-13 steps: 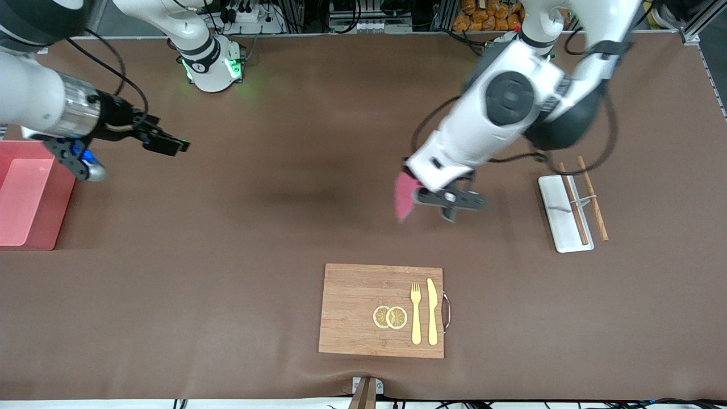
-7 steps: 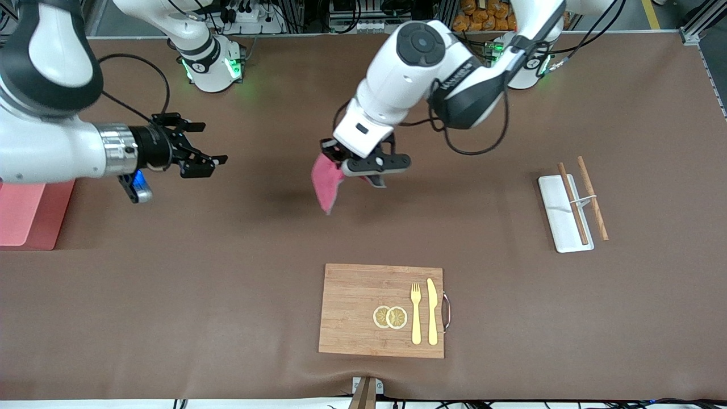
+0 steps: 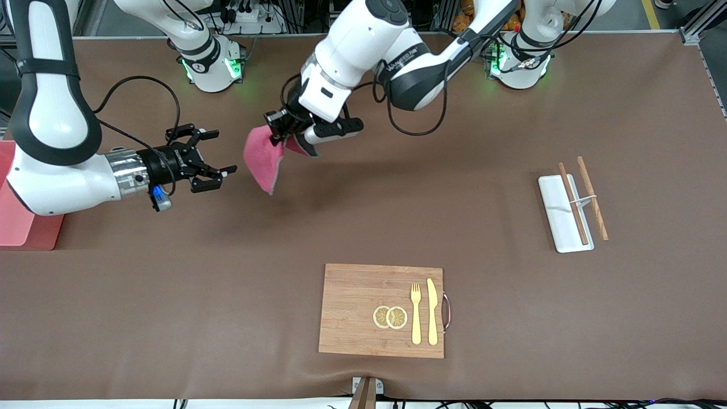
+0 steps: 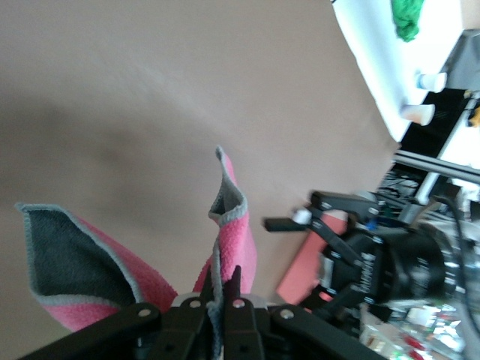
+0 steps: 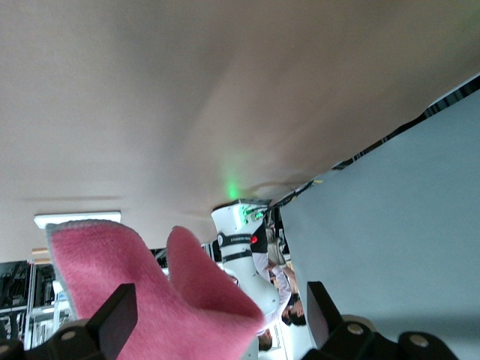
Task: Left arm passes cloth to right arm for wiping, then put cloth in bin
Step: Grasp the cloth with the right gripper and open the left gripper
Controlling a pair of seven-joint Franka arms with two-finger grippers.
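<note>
My right gripper should next grab the cloth by its loose hanging end [image 3: 262,159], as my left gripper's closed fingers cover the cloth's top.
My left gripper [image 3: 284,132] is shut on the top of the magenta cloth [image 3: 262,158], which hangs in the air over the bare brown table. In the left wrist view the cloth [image 4: 232,225] is pinched between the closed fingers. My right gripper [image 3: 218,156] is open and level with the cloth, its fingertips a short gap from the cloth's edge. In the right wrist view the cloth [image 5: 142,300] shows between and ahead of the spread fingers [image 5: 112,315]. The pink bin [image 3: 23,221] sits at the right arm's end of the table, partly hidden by the right arm.
A wooden cutting board [image 3: 381,310] with fork, knife and lemon slices lies near the front camera. A flat white tray [image 3: 562,216] with chopsticks lies toward the left arm's end.
My left arm has swung the cloth across the table toward the right arm. My right gripper has moved toward the cloth and now faces it closely.
</note>
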